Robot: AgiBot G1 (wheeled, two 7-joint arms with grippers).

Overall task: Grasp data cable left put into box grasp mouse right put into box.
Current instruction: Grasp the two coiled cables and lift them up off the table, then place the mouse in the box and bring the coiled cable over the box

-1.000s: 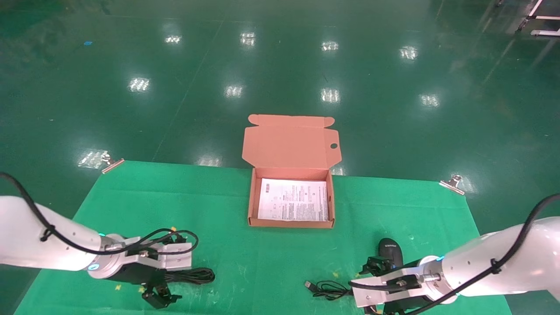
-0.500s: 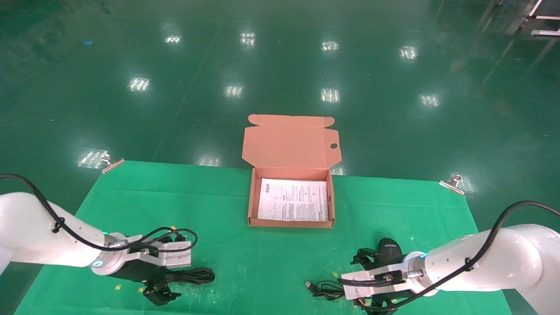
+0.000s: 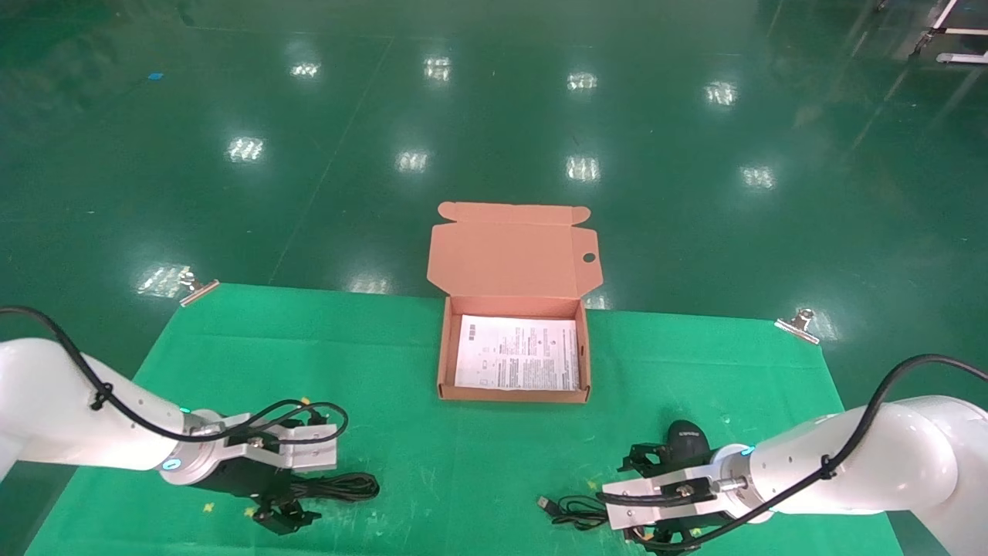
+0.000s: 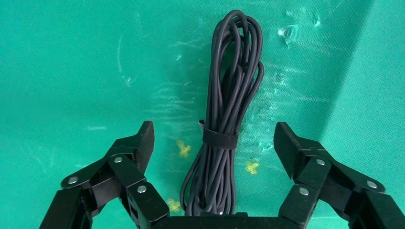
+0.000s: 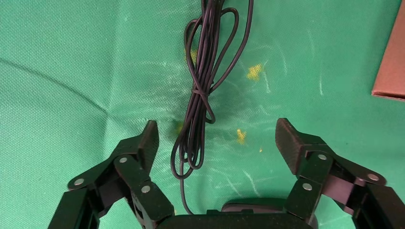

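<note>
My right gripper's fingers reach down to the green mat either side of the mouse cord's folded loops. It is time to close now. Closing now would catch the cord.
The data cable, a black bundle of long loops held by a strap, lies on the green mat at the near left. My left gripper is open and straddles the cable's near end, its pads apart from it on both sides. The black mouse lies at the near right, partly under my right gripper. That gripper is open, with the mouse's thin cord between its fingers. The salmon box stands open at mid-table, lid folded back.
A printed leaflet lies flat in the box. The cord's USB plug rests left of the right gripper. A box corner shows in the right wrist view. Metal clips pin the mat's far corners.
My right arm has swung left and toward the mouse, covering more of it. My left gripper has settled slightly lower over the cable. Both stay open; cable and mouse have not moved.
</note>
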